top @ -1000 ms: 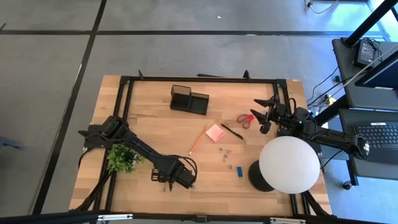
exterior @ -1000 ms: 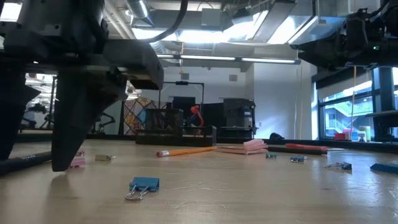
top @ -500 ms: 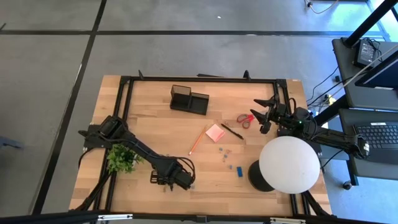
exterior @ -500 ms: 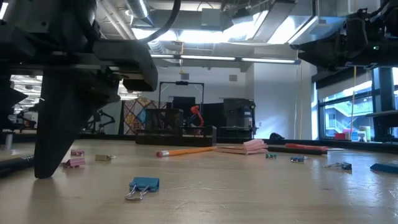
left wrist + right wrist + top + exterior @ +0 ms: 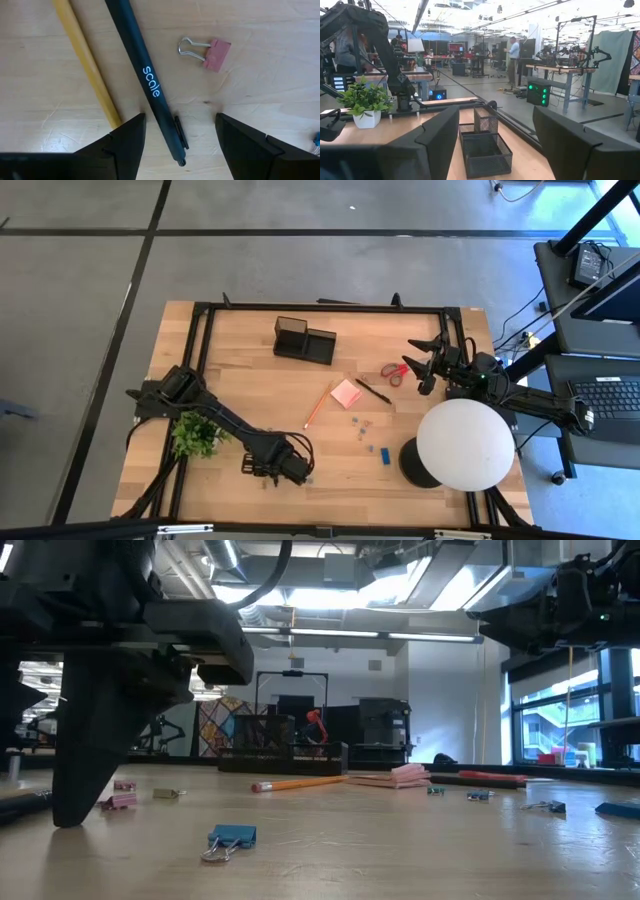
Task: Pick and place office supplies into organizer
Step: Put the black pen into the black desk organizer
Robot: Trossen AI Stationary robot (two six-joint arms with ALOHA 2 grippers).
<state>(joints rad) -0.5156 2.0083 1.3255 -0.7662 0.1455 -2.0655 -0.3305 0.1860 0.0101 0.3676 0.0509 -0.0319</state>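
My left gripper grabs the black pen's clip end [image 5: 173, 134] next, to put the pen into the organizer.
My left gripper [image 5: 290, 468] stands open near the table's front edge and points down. In the left wrist view its fingers stand on either side of the clip end of a black pen [image 5: 150, 85] lying flat. A yellow pencil [image 5: 87, 70] and a pink binder clip [image 5: 207, 50] lie beside the pen. The black organizer [image 5: 305, 340] stands at the far middle. A pink pad [image 5: 346, 392], an orange pencil [image 5: 318, 409], a second pen [image 5: 374, 390], red scissors [image 5: 393, 372], small clips [image 5: 360, 427] and a blue block [image 5: 385, 454] lie mid-table. My right gripper [image 5: 410, 355] waits open and level at the far right.
A green potted plant [image 5: 195, 435] stands in front of my left arm. A white globe lamp [image 5: 462, 445] on a round black base [image 5: 410, 463] fills the front right. A blue binder clip [image 5: 232, 838] lies close to the low camera. A black frame rims the table.
My left gripper's fingers have sunk a little closer to the tabletop, still open.
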